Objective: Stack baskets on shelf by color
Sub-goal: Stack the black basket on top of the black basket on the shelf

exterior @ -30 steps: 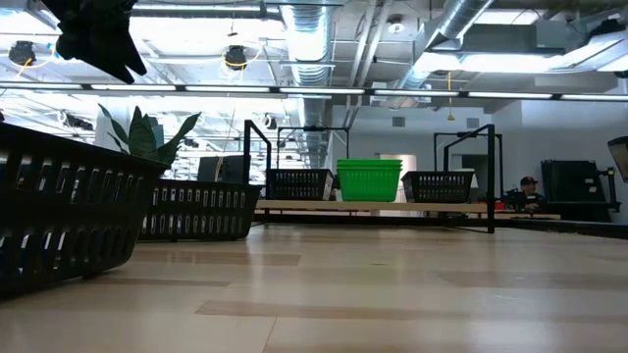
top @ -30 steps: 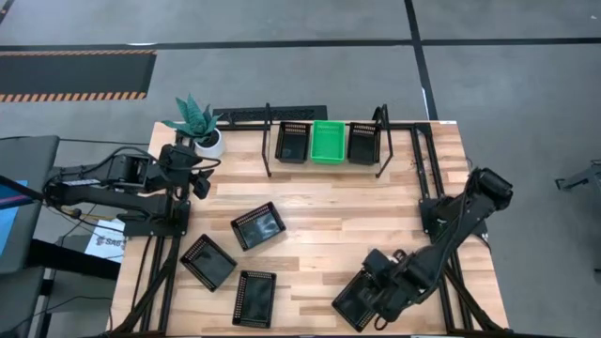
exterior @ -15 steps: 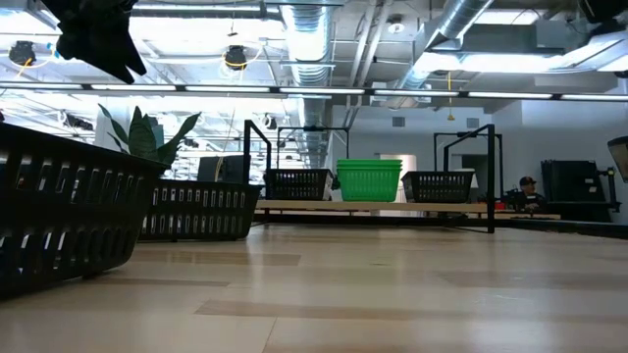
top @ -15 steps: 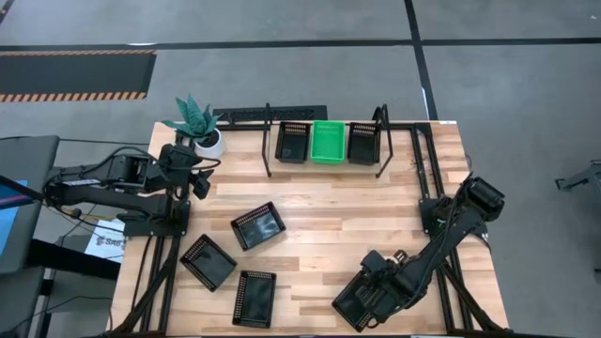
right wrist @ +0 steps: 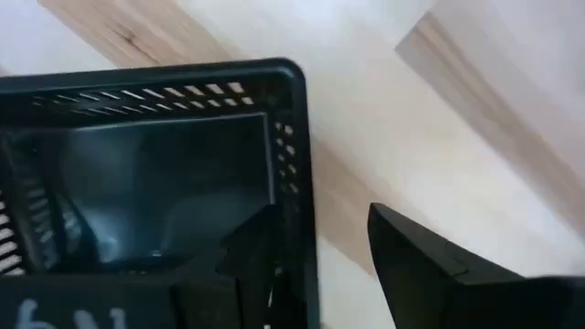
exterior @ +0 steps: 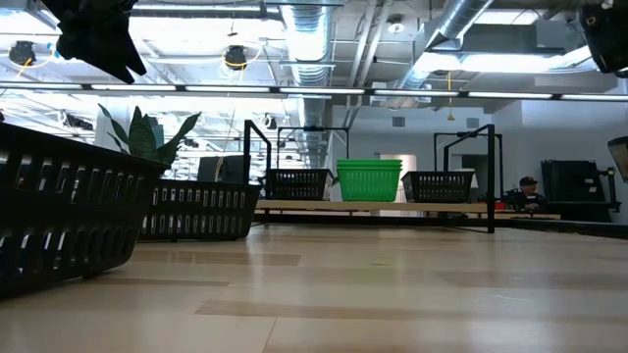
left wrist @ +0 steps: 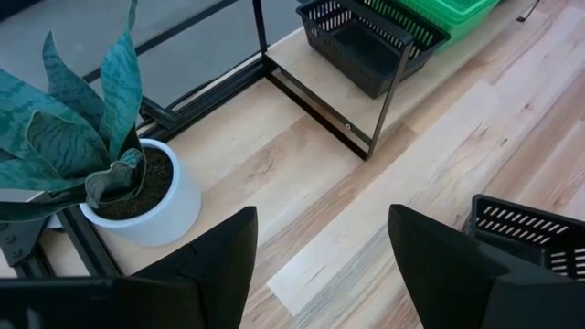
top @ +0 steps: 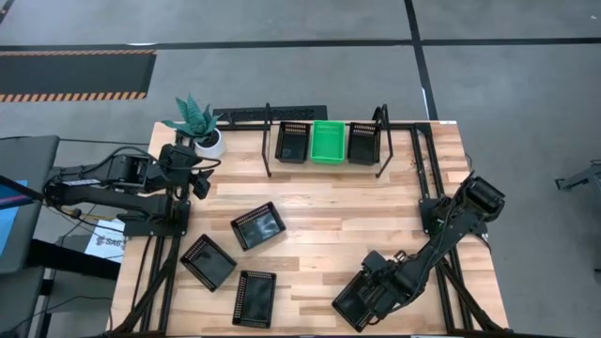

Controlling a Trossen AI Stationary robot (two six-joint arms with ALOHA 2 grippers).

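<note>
The right gripper grabs the black basket by its side's rim (right wrist: 307, 183) next, so its bottom stays free to nest into the shelf's black basket.
The black rod shelf (top: 324, 127) stands at the table's far edge. It holds a black basket (top: 292, 143), a green stack (top: 328, 141) and another black basket (top: 363, 143), each resting on its bottom. Three black baskets (top: 258, 225) (top: 208, 261) (top: 254, 298) lie flat on the table's near left. A further black basket (top: 355, 302) sits at the near right edge. My right gripper (right wrist: 320, 260) is open over that basket's wall (right wrist: 294, 174), with one finger inside the basket and one outside. My left gripper (left wrist: 320, 265) is open and hovers near the potted plant (left wrist: 119, 174). My right gripper straddles the black basket's side wall (right wrist: 297, 219) near a corner, coming from above. One finger (right wrist: 247, 251) is inside the basket and the other (right wrist: 430, 270) outside. I cannot tell whether either finger touches the wall. The basket rests flat on the table.
A teal plant in a white pot (top: 199, 127) stands at the far left corner beside the shelf. The table's middle (top: 338, 211) is bare wood. The shelf's upright posts (left wrist: 388, 100) rise at either end of its baskets.
My right arm's elbow has dropped a little toward the near edge, while its gripper has stayed at the near-right basket. The baskets have not moved.
</note>
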